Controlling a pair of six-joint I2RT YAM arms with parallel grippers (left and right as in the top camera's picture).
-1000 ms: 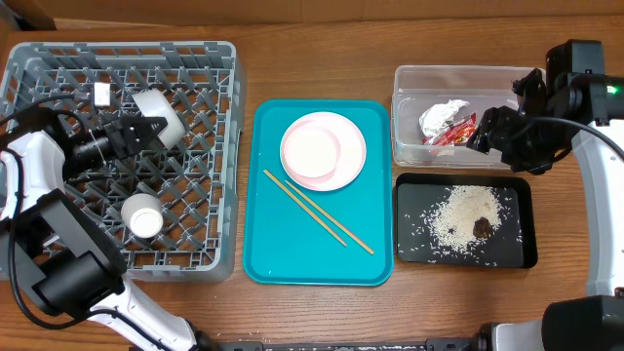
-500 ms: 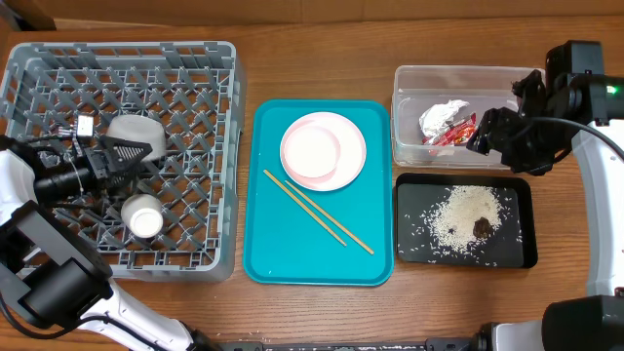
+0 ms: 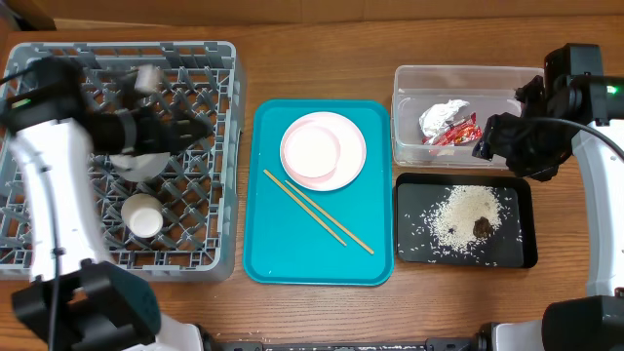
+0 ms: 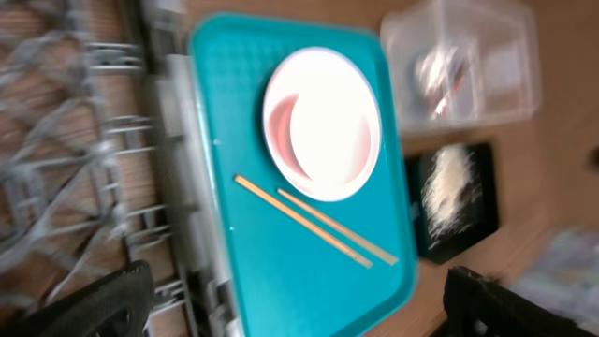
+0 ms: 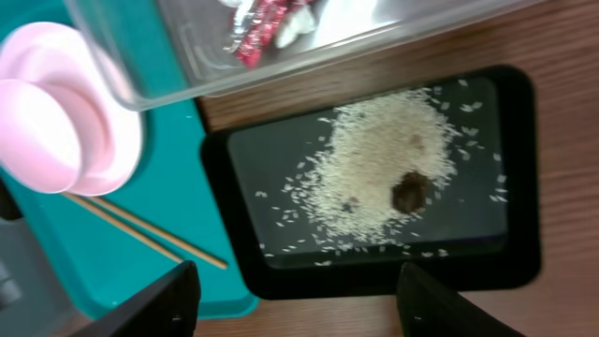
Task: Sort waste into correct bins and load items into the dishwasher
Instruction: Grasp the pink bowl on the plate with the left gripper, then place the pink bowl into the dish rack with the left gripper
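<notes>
Next, the left gripper grabs the pinkish dish by its rim (image 3: 291, 164), leaving its base free, to load it tilted into the dishwasher rack (image 3: 58, 68).
The grey dishwasher rack (image 3: 58, 68) holds a white bowl (image 3: 135, 164), partly under my left arm, and a small white cup (image 3: 144, 215). My left gripper (image 3: 195, 130) (image 4: 299, 309) is open and empty, blurred, above the rack's right side. The white plate (image 3: 341, 156) (image 4: 328, 122) carries the pinkish dish (image 3: 310, 148), with chopsticks (image 3: 317, 210) (image 4: 314, 220) beside it. The red-and-silver wrapper (image 3: 447, 122) (image 5: 262, 23) lies in the clear tub (image 3: 409, 146). Rice (image 3: 466, 213) (image 5: 379, 168) and a brown scrap (image 3: 483, 226) (image 5: 409, 192) lie on the black tray (image 3: 414, 249) (image 5: 505, 262). My right gripper (image 3: 485, 136) (image 5: 299, 304) hangs open and empty over the tub's right end.
A teal tray (image 3: 292, 253) (image 4: 243, 112) sits between the rack and the bins, holding the plate and chopsticks. Bare wooden table (image 3: 312, 312) runs along the front edge and between the containers.
My left gripper opened and let go of the bowl, which now rests in the rack. The left arm then swung up and to the right. The right gripper barely moved.
</notes>
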